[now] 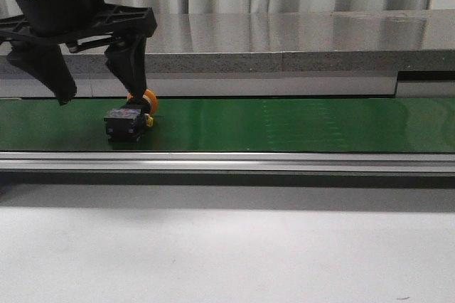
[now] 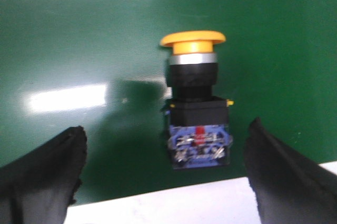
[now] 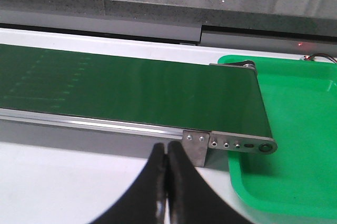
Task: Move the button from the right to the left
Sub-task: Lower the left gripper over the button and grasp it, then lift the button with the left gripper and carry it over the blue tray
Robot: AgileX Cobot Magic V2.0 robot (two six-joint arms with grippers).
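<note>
In the front view my left gripper's fingers hang above the blue-and-red block [image 1: 124, 125], so closing now would miss. It first lowers to the button, then closes on the button.
The button [image 1: 128, 119] lies on its side on the green conveyor belt [image 1: 284, 124] near its left end, yellow-orange cap pointing away from me. In the left wrist view the button [image 2: 196, 113] shows its yellow cap, black body and blue-and-red terminal block. My left gripper [image 1: 99, 93] hangs open just above the belt, its right finger [image 1: 134, 68] beside the cap; the button sits between the spread fingertips [image 2: 274, 166], nearer the right one, untouched. My right gripper [image 3: 167, 153] is shut and empty, above the white table near the belt's right end.
A green tray [image 3: 295, 129] sits just past the belt's right end. The belt has an aluminium front rail [image 1: 284, 161] and a grey ledge [image 1: 284, 61] behind it. White table surface [image 1: 227, 253] lies in front of the conveyor.
</note>
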